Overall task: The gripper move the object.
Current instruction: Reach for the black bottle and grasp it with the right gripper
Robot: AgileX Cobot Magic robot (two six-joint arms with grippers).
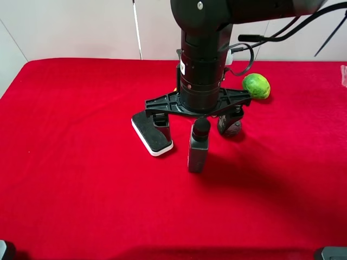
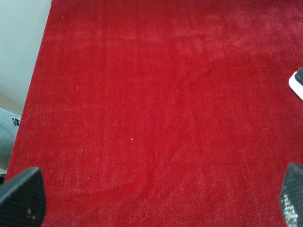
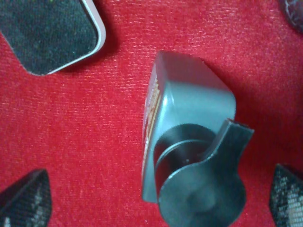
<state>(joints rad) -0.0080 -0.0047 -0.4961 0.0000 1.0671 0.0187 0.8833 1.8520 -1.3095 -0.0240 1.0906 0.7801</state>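
Note:
My right gripper has its fingers at the nozzle cap (image 1: 201,128), above the bottle's grey body (image 1: 198,156). It should lower before it closes on the bottle.
The dark grey bottle (image 1: 197,150) with a black nozzle cap stands upright on the red cloth (image 1: 81,162), near the middle. My right gripper (image 1: 199,123) hangs straight above it, open, one finger on each side, not touching it. In the right wrist view the bottle (image 3: 189,104) fills the middle between the gripper's (image 3: 156,198) two fingertips (image 3: 26,198), with its cap nearest the camera. My left gripper (image 2: 156,203) is open and empty over bare red cloth.
A flat black-and-white eraser block (image 1: 150,132) lies just left of the bottle, under the right gripper's left finger; it also shows in the right wrist view (image 3: 47,33). A dark purple fruit (image 1: 230,125) sits behind the bottle on the right. A green fruit (image 1: 256,86) lies further back right.

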